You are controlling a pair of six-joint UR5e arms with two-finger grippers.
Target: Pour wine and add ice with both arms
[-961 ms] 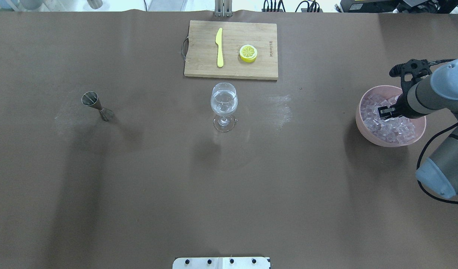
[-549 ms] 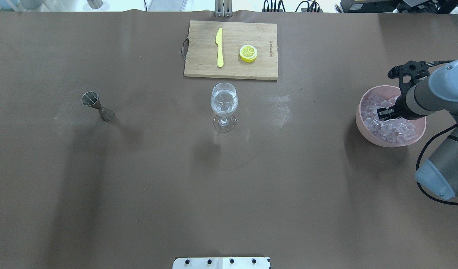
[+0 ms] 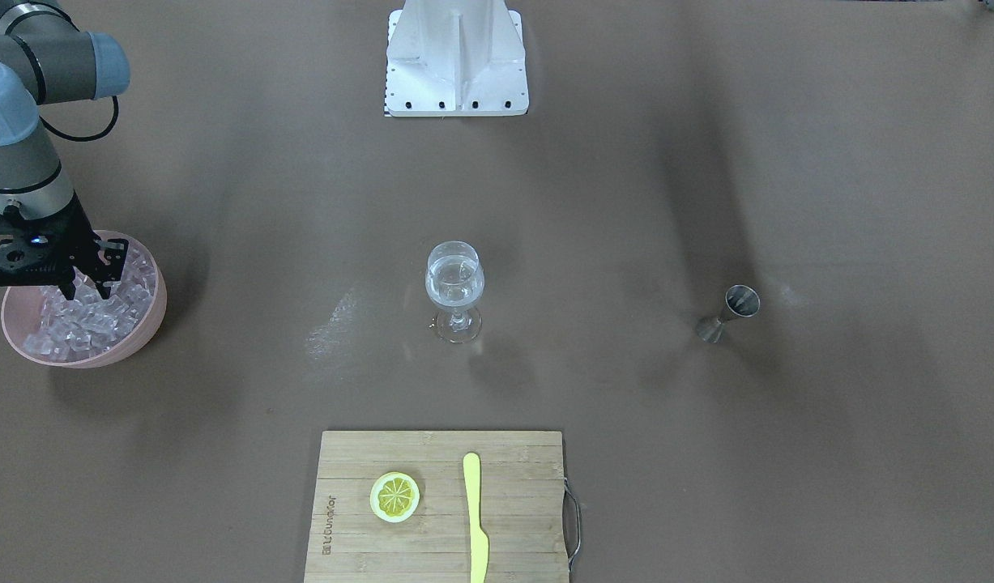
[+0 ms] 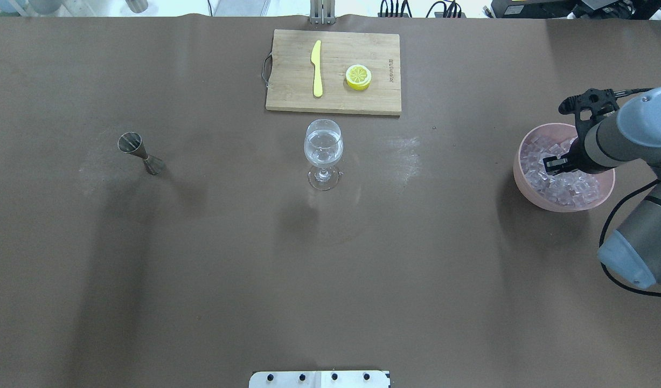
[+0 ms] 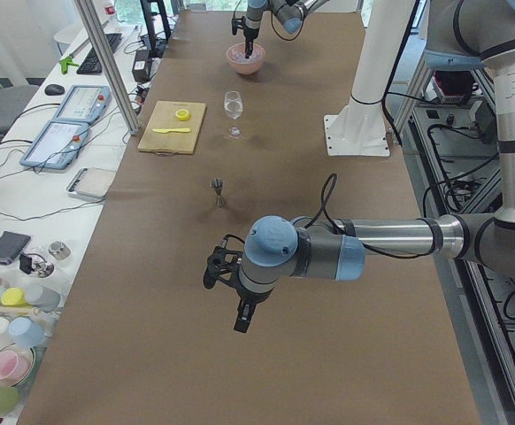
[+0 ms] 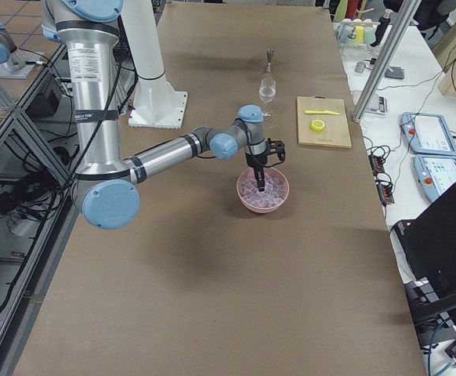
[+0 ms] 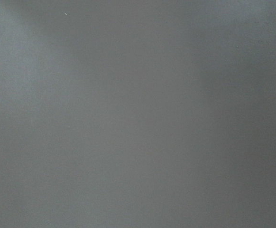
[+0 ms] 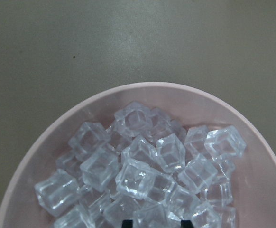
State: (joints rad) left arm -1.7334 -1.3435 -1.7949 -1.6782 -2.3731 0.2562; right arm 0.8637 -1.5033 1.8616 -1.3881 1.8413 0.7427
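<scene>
The opposite sides of one clear ice cube (image 8: 151,214) need to be grabbed next by my right gripper, to add ice to the wine glass.
A pink bowl (image 4: 524,188) at the table's right end holds the ice (image 4: 570,186), many small clear cubes, also close up in the right wrist view (image 8: 142,175). My right gripper (image 4: 556,163) points down into the bowl, its tips among the cubes. In the right wrist view its fingertips (image 8: 127,223) stand apart with a cube between them. A wine glass (image 4: 324,145) with clear liquid stands at mid table. A steel jigger (image 4: 139,152) stands to the left. My left gripper (image 5: 242,320) hangs over bare table, seen only from the left side; I cannot tell its state.
A wooden cutting board (image 4: 352,102) behind the glass carries a yellow knife (image 4: 316,67) and a lemon half (image 4: 358,76). The white robot base (image 3: 456,57) is at the near edge. The left wrist view shows only brown table.
My right arm has shifted slightly and the gripper has sunk a little further into the ice. Glass, jigger and board have not moved.
</scene>
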